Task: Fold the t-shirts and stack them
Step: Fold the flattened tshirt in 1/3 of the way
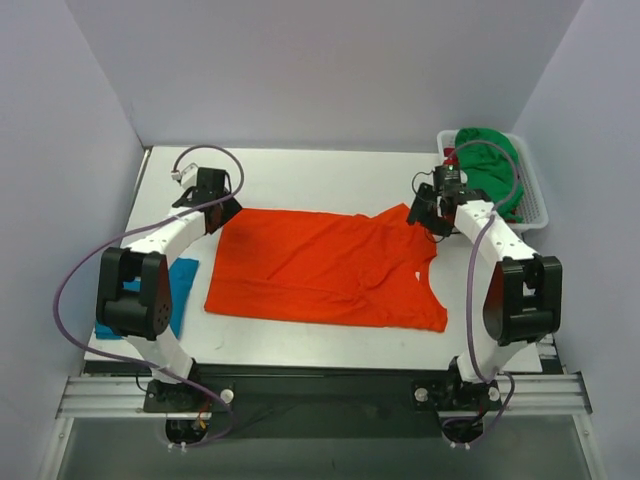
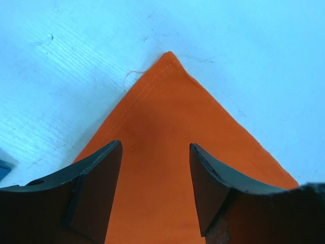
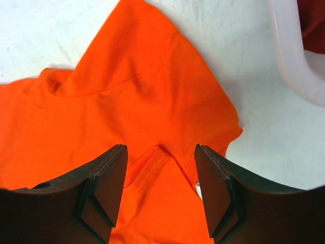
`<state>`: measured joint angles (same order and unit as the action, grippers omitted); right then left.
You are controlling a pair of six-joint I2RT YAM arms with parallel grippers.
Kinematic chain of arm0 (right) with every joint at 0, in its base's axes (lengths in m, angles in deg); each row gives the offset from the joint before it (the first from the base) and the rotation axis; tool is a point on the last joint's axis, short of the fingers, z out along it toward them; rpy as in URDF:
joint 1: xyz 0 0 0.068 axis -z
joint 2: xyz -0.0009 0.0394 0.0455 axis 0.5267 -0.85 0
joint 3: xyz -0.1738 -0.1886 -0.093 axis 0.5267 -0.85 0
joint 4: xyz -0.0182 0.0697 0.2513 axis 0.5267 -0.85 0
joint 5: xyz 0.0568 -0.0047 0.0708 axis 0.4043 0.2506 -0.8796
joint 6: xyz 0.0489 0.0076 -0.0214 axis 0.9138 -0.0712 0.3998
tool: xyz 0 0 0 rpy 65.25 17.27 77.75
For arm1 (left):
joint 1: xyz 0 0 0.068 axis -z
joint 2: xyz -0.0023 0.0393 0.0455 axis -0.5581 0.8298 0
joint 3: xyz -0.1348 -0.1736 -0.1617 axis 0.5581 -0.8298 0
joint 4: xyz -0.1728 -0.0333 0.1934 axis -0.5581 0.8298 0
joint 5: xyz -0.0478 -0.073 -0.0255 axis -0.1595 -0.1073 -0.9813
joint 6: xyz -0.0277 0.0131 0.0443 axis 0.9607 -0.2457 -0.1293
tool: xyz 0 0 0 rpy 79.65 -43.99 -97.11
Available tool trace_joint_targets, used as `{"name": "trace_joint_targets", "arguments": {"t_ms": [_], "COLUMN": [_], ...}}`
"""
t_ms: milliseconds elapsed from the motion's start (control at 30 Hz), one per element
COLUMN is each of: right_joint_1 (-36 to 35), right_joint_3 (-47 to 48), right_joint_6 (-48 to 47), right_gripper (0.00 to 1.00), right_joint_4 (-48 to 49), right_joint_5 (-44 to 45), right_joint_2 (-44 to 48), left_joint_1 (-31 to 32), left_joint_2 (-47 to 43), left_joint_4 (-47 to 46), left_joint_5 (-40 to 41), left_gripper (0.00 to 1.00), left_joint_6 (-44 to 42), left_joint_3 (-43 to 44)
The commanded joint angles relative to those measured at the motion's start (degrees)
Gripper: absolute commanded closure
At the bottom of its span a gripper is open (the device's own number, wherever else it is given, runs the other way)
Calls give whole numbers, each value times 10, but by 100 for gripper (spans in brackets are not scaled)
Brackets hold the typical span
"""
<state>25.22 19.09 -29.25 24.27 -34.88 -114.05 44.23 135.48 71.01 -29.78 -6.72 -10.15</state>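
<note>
Next, my left gripper grabs the orange t-shirt (image 1: 320,268) by a corner of its stitched edge to stretch and lay it flat for folding.
The bright orange t-shirt (image 1: 320,268) lies spread flat across the middle of the table. My left gripper (image 1: 222,212) hovers open over its far left corner (image 2: 167,101), nothing between the fingers. My right gripper (image 1: 424,218) hovers open over the far right part, by the folded sleeve and collar (image 3: 152,168). A teal blue t-shirt (image 1: 180,290) lies folded at the left edge under my left arm. A green t-shirt (image 1: 490,165) fills the basket, and a dark red one (image 3: 311,25) shows there in the right wrist view.
A white slatted basket (image 1: 532,190) stands at the far right; its rim (image 3: 292,56) shows in the right wrist view. Walls close in the table on the left, back and right.
</note>
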Motion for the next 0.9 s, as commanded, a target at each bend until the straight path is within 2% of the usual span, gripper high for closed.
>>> {"name": "trace_joint_targets", "arguments": {"t_ms": [0, 67, 200, 300, 500, 700, 867], "right_joint_1": [16, 17, 16, 14, 16, 14, 14], "right_joint_3": [13, -40, -170, -268, -412, -454, -504], "right_joint_6": [-15, 3, 71, 106, 186, 222, 276], "right_gripper": [44, 43, 43, 41, 38, 39, 39], "right_joint_4": [-53, -50, -24, -18, -32, -65, -109], "right_joint_5": [-1, 7, -19, -33, -73, -79, -85], "right_joint_2": [-5, 19, 143, 238, 393, 483, 563], "left_joint_1": [-2, -3, 1, 1, -7, -10, -10], "left_joint_2": [6, -16, -96, -193, -340, -405, -445], "left_joint_4": [34, 35, 40, 58, 85, 108, 181], "left_joint_5": [-8, -21, -14, -2, 34, 18, 21], "left_gripper": [34, 34, 32, 23, 20, 20, 20], "left_joint_6": [-2, 17, 45, 52, 46, 46, 96], "left_joint_3": [21, -3, -86, -163, -298, -357, -380]}}
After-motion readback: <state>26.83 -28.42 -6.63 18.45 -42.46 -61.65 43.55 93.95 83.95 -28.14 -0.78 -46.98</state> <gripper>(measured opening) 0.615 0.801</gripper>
